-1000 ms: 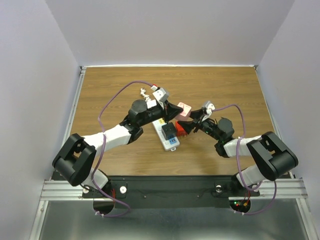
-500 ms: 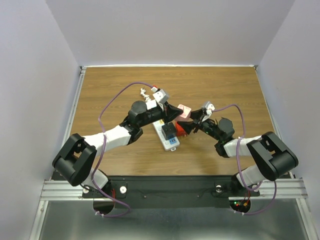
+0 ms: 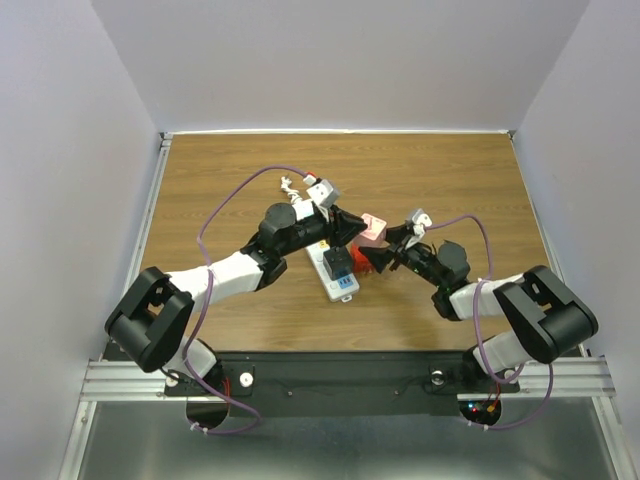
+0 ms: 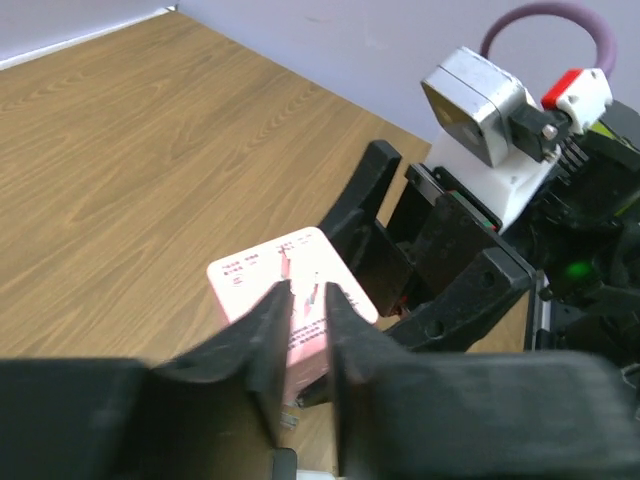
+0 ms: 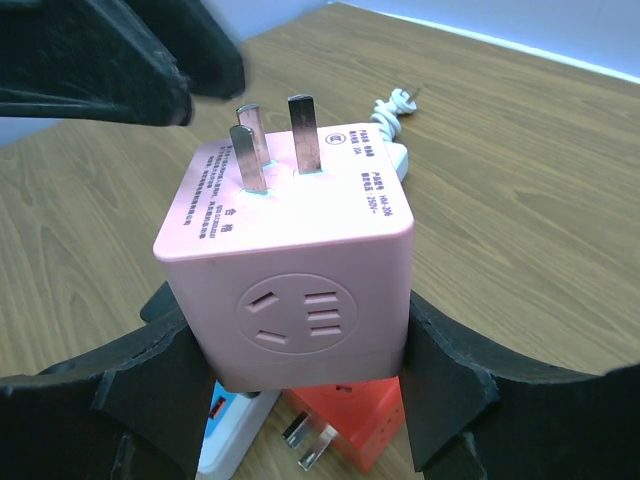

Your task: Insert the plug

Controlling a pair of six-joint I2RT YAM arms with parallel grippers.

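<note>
The pink plug's cube sides should stay free for my right gripper to regrip and insert, so my left gripper needs to pinch the plug's pins next.
The plug is a pink cube adapter with three metal prongs pointing up. My right gripper is shut on its two sides and holds it in the air above the white power strip. From above, the pink plug hangs between both grippers. My left gripper is open by a narrow gap, just short of the pink plug, with nothing between its fingers. In the top view the left gripper points at the plug from the left.
A black plug sits in the power strip. An orange adapter lies on the wooden table under the pink plug, beside the strip's end. A white coiled cable lies at the back left.
My left gripper has parted its jaws and stayed in place by the pink plug. The right gripper still holds the plug and has shifted a little right and down.
</note>
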